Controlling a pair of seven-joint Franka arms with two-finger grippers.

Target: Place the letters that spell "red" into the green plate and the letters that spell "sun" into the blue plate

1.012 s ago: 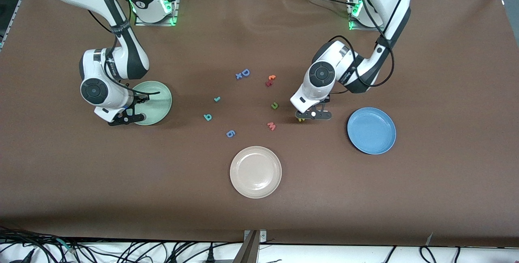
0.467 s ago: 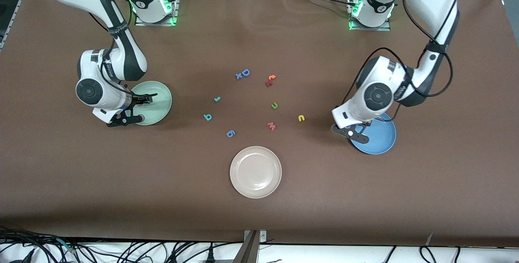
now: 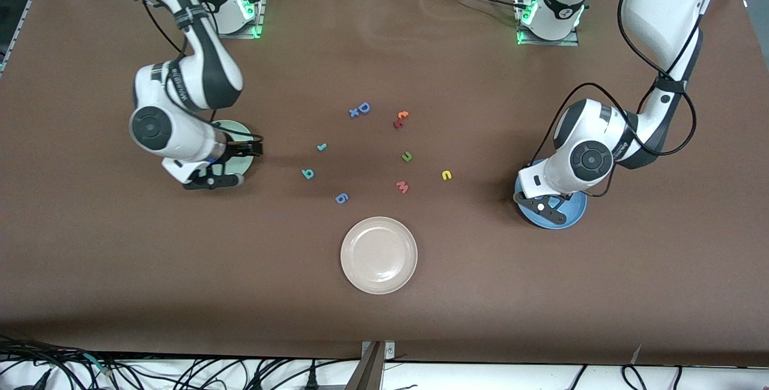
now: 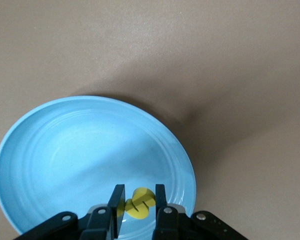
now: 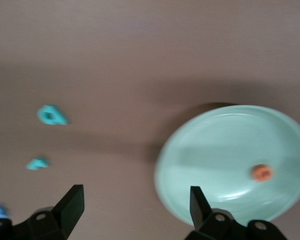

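Note:
My left gripper should be ready to release the yellow "s", since the letter is low inside the blue plate's rim (image 3: 579, 211) (image 4: 80, 155) and would stay there if I opened now.
My left gripper (image 4: 138, 200) is shut on the yellow "s" (image 4: 140, 205) and hangs over the blue plate (image 4: 65, 150), also in the front view as the left gripper (image 3: 544, 205) above the blue plate (image 3: 575, 211). My right gripper (image 5: 136, 204) stands open with nothing between its fingers, over the table beside the green plate (image 5: 225, 150), which holds the orange "e" (image 5: 262, 172). In the front view the right gripper (image 3: 211, 181) covers much of the green plate (image 3: 241, 161). On the table lie the teal "r" (image 3: 322, 147), teal "d" (image 3: 307, 173), green "n" (image 3: 407, 156) and yellow "u" (image 3: 446, 175).
A beige plate (image 3: 378, 255) sits nearest the front camera at mid-table. Other letters lie among the task's: a blue "D" (image 3: 360, 109), a red and orange pair (image 3: 400, 119), a pink "w" (image 3: 402, 186) and a blue "6"-like piece (image 3: 341, 198).
My left arm lifted the yellow "s" from beside the "u" and carried it over the blue plate. My right gripper opened, left the orange "e" in the green plate and shifted toward mid-table.

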